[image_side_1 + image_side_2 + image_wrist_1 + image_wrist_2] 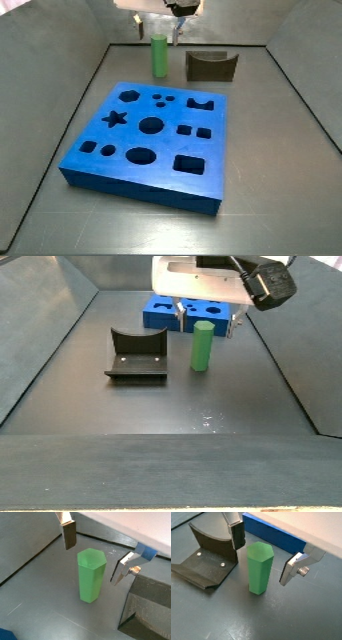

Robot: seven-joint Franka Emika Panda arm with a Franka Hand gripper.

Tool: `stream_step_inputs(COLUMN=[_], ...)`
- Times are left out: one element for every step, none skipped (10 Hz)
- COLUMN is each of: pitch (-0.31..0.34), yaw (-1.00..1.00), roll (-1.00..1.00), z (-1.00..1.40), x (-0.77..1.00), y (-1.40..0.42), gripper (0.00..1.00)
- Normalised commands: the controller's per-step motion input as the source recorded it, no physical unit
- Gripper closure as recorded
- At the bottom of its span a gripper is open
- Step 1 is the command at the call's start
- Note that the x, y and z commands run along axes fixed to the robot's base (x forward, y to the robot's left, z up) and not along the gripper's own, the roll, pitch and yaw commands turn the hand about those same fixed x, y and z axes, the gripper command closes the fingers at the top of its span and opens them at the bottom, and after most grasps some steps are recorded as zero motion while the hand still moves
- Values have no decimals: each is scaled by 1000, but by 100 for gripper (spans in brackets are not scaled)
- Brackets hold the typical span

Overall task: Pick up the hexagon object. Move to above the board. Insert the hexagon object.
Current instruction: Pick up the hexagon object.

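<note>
The gripper grips the green hexagon peg by its upper end next, to fit the peg into the board's six-sided hole.
The hexagon object is a bright green six-sided peg standing upright on the dark floor, seen in both wrist views and both side views. My gripper hangs over its top, open, with one finger on either side and a gap to the peg on each. Nothing is held. The board, a thick blue slab with dark shaped holes, lies apart from the peg; its edge shows just behind the peg in a wrist view.
The fixture, a dark L-shaped bracket, stands close beside the peg. Grey walls enclose the floor on the sides.
</note>
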Motion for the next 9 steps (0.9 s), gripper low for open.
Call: stream_step_inputs(pitch=[-209, -54, 0, -86, 0, -6, 0, 3, 0], yaw=[-474, -434, 0, 89, 0, 0, 0, 0, 0], roll=[66, 29, -11, -289, -106, -26, -34, 69, 0], z=[-626, -360, -97, -277, -117, 74, 389, 0, 0], x=[-346, -220, 0, -57, -20, 0, 0, 0, 0], y=[-234, -163, 0, 303, 91, 0, 0, 0, 0], gripper=[0, 0, 0, 0, 0, 0, 0, 0, 100])
